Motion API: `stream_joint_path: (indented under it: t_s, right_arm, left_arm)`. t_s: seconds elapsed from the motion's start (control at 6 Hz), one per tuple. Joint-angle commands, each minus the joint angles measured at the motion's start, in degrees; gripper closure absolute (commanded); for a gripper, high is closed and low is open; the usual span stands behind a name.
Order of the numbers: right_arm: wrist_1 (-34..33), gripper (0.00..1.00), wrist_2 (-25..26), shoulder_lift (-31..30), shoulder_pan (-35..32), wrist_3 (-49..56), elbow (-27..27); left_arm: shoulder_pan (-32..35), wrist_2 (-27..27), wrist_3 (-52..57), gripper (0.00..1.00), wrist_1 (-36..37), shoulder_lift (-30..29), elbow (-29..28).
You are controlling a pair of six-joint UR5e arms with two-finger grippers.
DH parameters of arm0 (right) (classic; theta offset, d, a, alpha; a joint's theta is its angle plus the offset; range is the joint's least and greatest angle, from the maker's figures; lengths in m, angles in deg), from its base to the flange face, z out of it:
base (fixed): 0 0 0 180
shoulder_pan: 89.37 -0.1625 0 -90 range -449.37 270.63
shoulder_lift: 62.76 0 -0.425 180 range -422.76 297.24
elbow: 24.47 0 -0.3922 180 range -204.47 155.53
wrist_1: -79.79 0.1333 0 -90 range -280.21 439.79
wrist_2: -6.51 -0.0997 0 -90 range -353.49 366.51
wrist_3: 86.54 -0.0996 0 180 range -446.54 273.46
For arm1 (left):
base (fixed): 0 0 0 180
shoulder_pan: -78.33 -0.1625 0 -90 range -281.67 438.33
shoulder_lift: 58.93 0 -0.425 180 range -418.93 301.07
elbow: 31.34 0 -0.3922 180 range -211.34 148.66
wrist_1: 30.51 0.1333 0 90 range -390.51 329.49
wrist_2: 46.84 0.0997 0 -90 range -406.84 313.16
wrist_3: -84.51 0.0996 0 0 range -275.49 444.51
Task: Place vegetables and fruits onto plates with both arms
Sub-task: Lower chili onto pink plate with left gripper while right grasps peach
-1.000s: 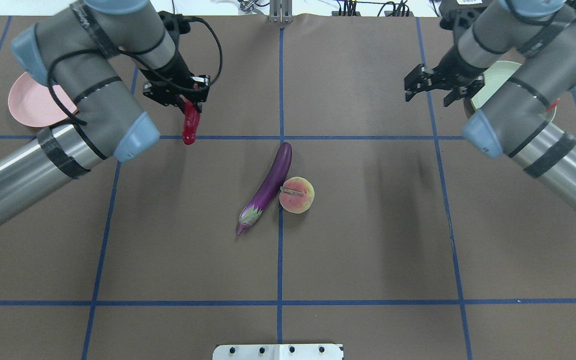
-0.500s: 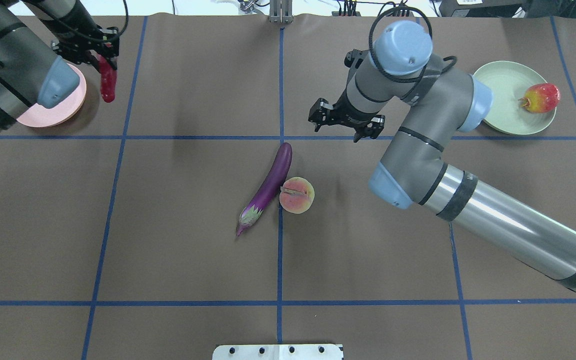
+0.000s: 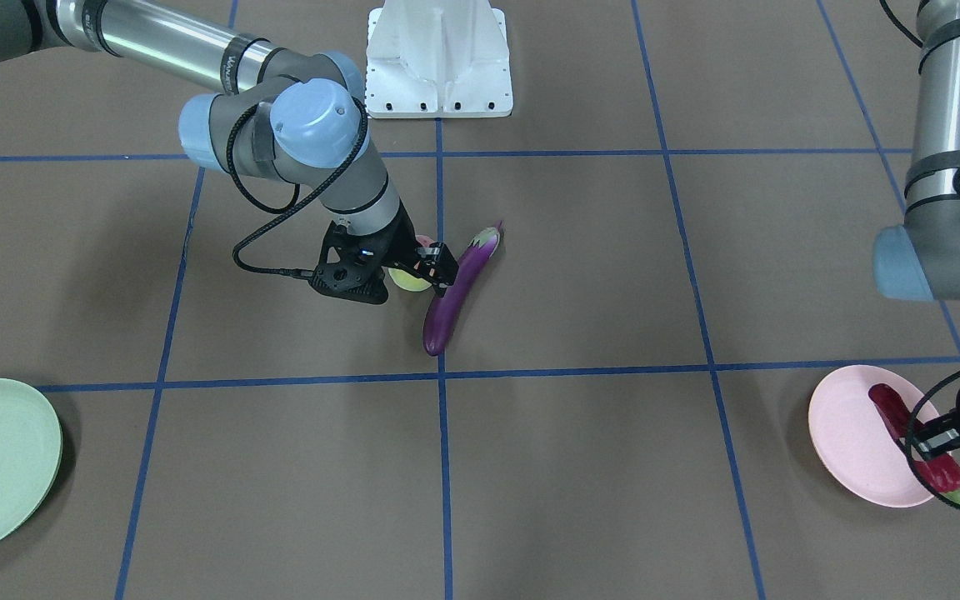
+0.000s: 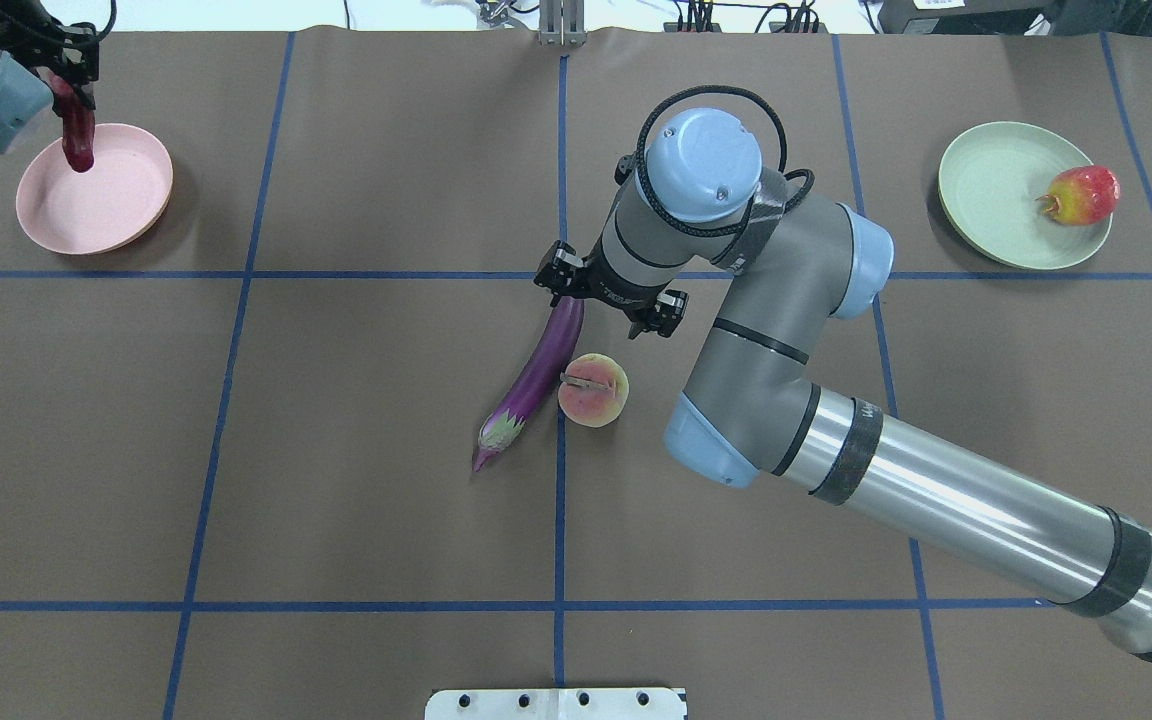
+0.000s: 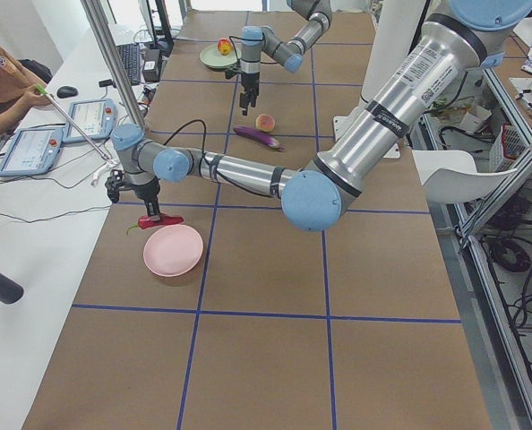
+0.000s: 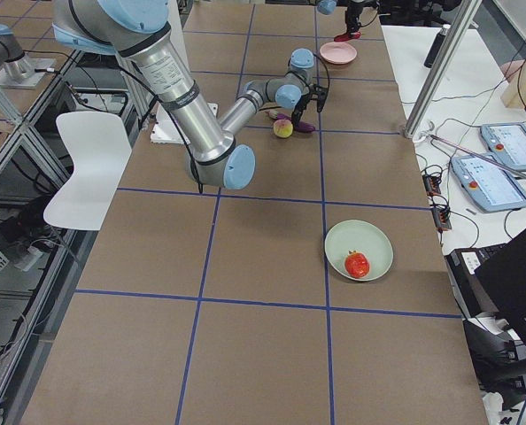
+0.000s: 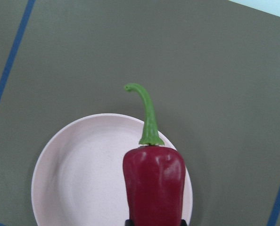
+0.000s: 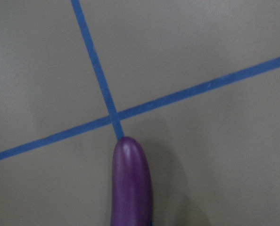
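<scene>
My right gripper grabs the yellow-pink peach around its rounded body (image 3: 408,278) next, to put it on a plate (image 3: 2,465).
My left gripper (image 4: 71,75) is shut on the red chili pepper (image 4: 77,135) and holds it just above the rim of the pink plate (image 4: 111,205). The left wrist view shows the chili (image 7: 154,188) over that plate (image 7: 78,183). My right gripper (image 4: 611,297) is open and empty, low over the far tip of the purple eggplant (image 4: 539,368) and next to the peach (image 4: 593,390). The right wrist view shows the eggplant's tip (image 8: 130,179). The red-orange fruit (image 4: 1082,195) lies on the mint green plate (image 4: 996,190).
Blue tape lines grid the brown table. The white base block (image 3: 438,58) stands at the robot's side. The eggplant (image 3: 457,287) and the half-hidden peach (image 3: 407,281) lie side by side at the centre, and both plates sit at the far corners.
My left arm has carried the chili left to over the pink plate. My right arm has swung from the green plate to the centre, over the eggplant and peach.
</scene>
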State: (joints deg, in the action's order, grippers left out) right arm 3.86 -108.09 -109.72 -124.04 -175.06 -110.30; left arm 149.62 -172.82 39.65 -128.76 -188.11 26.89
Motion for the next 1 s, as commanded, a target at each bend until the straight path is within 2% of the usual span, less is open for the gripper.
stream_joint_path:
  t_s: [0.0, 0.17, 0.33, 0.5, 0.83]
  right_arm:
    - [-0.26, 0.0, 0.08, -0.67, 2.66, -0.77, -0.3]
    - [-0.53, 0.0, -0.1, -0.85, 2.85, -0.95, -0.39]
    - [-0.79, 0.0, -0.1, -0.94, 2.94, -0.86, -0.39]
    - [-5.58, 0.0, -0.27, -0.33, 3.03, -0.69, -2.13]
    - [-7.82, 0.0, 1.38, -1.2, 5.64, -0.07, -3.03]
  left_arm:
    - [-0.01, 1.88, 1.17, 0.75, -4.11, -1.16, -6.8]
    - [-0.28, 1.89, 1.35, 0.3, -4.57, -1.07, -6.64]
    - [-0.28, 1.89, 1.26, 0.0, -4.67, -1.07, -6.29]
    - [-0.28, 1.89, 1.18, 0.0, -4.75, -1.07, -6.2]
    - [-0.37, 1.89, 1.17, 0.0, -4.84, -0.98, -6.02]
